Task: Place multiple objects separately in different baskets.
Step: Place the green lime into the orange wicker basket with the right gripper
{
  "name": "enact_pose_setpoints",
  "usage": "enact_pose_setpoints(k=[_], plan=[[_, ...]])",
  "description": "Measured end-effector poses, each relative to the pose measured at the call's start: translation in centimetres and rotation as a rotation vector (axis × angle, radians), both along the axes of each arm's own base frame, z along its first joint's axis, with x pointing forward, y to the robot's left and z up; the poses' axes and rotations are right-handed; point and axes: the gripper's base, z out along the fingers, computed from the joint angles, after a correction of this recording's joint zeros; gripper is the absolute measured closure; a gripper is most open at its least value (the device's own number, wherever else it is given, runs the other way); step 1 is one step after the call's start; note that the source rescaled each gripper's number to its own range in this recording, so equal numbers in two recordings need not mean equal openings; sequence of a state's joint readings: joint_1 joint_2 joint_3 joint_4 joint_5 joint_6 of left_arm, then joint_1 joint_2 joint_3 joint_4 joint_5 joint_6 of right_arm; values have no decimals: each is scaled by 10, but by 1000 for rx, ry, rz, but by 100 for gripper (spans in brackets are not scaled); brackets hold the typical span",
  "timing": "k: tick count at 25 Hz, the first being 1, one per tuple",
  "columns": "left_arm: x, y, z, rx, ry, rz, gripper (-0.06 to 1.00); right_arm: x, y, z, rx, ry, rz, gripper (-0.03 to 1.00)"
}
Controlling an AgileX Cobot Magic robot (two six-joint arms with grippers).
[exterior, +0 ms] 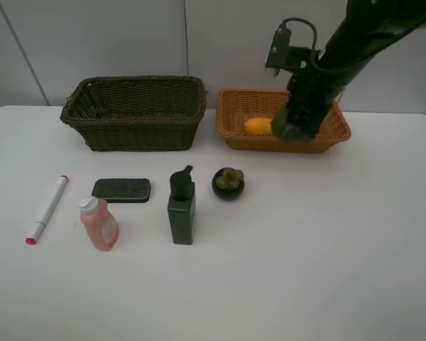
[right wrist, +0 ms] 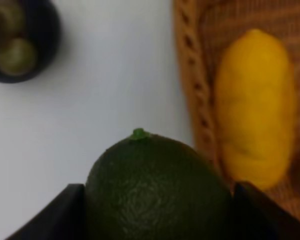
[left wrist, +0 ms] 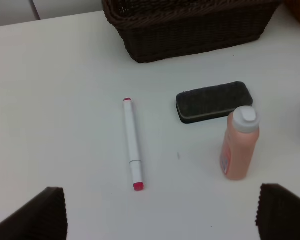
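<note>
The green lime (exterior: 278,124) overlaps the orange-tan basket's front rim, so it must go about 13 cm across, over the inside of the basket's right end, before my right gripper releases it.
My right gripper (exterior: 291,128) is shut on the green lime (right wrist: 157,185) and hangs over the front of the orange-tan basket (exterior: 231,99). The yellow mango (exterior: 258,126) lies inside that basket. On the table stand or lie the dark mangosteen (exterior: 228,182), black pump bottle (exterior: 181,209), pink bottle (left wrist: 239,145), black eraser block (left wrist: 213,101) and white marker (left wrist: 132,145). My left gripper (left wrist: 160,215) is open above the table near the marker, holding nothing. The dark basket (exterior: 135,131) looks empty.
Both baskets sit side by side at the table's back, close to the wall. The loose objects form a row across the left and middle of the white table (exterior: 326,249).
</note>
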State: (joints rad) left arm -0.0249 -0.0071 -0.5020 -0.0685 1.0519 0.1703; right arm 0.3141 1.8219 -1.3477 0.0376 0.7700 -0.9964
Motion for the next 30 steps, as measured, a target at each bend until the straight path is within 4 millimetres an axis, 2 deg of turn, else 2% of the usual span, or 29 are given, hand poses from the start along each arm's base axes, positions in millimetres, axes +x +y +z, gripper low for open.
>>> enact_pose_setpoints(k=[3, 7, 14, 22, 30], plan=[[0, 0, 0, 0, 0, 0, -6, 14, -16, 8, 33, -82, -57, 79], [0, 0, 0, 0, 0, 0, -6, 31, -36, 10, 96, -184, -148, 79], [0, 0, 0, 0, 0, 0, -6, 56, -63, -11, 150, -279, -266, 79], [0, 0, 0, 0, 0, 0, -6, 70, -71, -34, 163, -306, -309, 79], [0, 0, 0, 0, 0, 0, -6, 70, -72, -35, 192, -300, -339, 79]])
